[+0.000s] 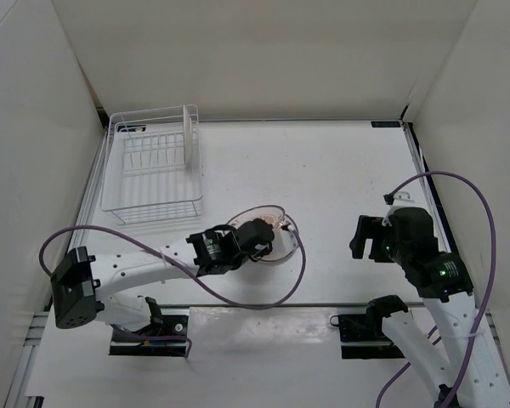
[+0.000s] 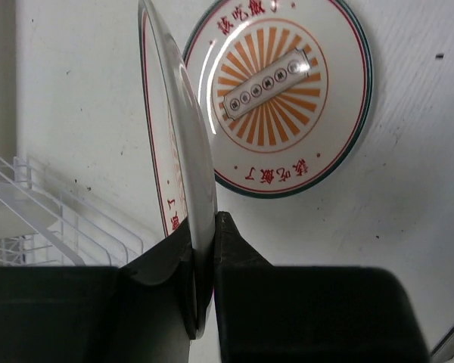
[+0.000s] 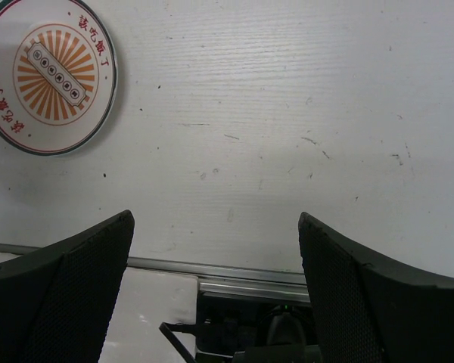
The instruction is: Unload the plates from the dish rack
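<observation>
The second plate hangs beside the flat plate's rim and would end up partly off the flat plate if I opened now. My left gripper should lower about 10 cm and move about 5 cm to the right before it opens.
The white wire dish rack point(image 1: 153, 163) stands at the far left, with one thin white plate point(image 1: 188, 134) upright and edge-on in its right end. A plate with an orange sunburst centre point(image 1: 280, 225) lies flat on the table; it also shows in the left wrist view point(image 2: 280, 98) and the right wrist view point(image 3: 49, 76). My left gripper point(image 1: 257, 240) is shut on the rim of a second plate point(image 2: 185, 128), held edge-on just above and beside the flat one. My right gripper point(image 1: 363, 238) is open and empty, to the right of the flat plate.
White walls close in the table point(image 1: 348, 161) on three sides. A corner of the rack point(image 2: 60, 227) lies close to the left of the held plate. A metal rail point(image 3: 234, 268) runs along the table's near edge. Purple cables loop round both arms.
</observation>
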You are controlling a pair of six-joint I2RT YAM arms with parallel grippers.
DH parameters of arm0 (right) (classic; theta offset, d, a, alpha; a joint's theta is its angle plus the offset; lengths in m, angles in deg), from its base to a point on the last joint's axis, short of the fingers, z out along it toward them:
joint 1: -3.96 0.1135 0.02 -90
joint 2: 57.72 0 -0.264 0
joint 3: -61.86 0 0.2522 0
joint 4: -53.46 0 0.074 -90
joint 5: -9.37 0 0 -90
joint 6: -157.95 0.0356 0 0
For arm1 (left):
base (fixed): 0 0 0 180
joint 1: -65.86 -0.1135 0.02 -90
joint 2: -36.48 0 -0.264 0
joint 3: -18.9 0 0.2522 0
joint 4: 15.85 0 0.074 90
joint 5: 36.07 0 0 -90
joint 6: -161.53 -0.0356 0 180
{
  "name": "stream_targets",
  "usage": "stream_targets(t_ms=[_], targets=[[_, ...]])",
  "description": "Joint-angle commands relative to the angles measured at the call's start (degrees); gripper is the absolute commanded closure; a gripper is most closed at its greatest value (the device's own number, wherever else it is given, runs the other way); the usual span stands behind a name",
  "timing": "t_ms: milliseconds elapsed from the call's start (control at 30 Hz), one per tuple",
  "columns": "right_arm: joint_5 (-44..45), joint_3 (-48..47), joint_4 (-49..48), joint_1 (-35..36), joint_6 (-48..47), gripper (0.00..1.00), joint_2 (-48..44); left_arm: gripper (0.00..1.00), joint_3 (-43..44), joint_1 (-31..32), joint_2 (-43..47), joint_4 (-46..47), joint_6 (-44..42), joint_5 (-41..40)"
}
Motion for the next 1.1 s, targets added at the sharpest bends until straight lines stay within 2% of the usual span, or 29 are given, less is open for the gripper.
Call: stream_targets(t_ms=[0,100,333,400,667,867,933,967,1067], targets=[[3.07,0.47,0.25,0.74,0.24,0.10,-1.39,0.99,-2.60,4.21,-0.12,7.57,-2.75,-9.78],[3.77,1.26,-0.45,1.09,0.16,0.10,-2.44,0.99,-3.49,7.11,-4.69,9.60,-2.76,-12.78],[4.21,1.88,-0.98,1.70,0.15,0.10,-2.62,0.98,-4.01,8.97,-12.07,13.47,-0.91,-13.58],[4.39,2.05,-1.07,1.62,0.15,0.10,-2.80,0.98,-4.01,10.20,-14.35,14.17,0.23,-16.21],[4.65,2.58,-1.25,1.62,-0.02,0.10,-3.33,0.86,-5.15,12.49,-19.37,17.68,2.95,-19.56],[4.39,2.58,-1.07,1.88,0.15,0.10,-3.50,0.81,-2.79,12.58,-24.91,21.82,0.32,-20.88],[4.39,2.49,-1.16,1.79,0.24,0.10,-3.33,0.74,-2.00,12.58,-26.58,21.82,-0.73,-22.02],[4.39,2.49,-1.16,1.79,0.24,0.10,-3.33,0.60,-0.60,12.67,-27.71,21.21,-0.73,-22.54],[4.39,2.67,-1.25,1.79,0.16,0.10,-3.41,0.25,0.73,12.67,-28.25,19.36,-0.65,-22.72]])
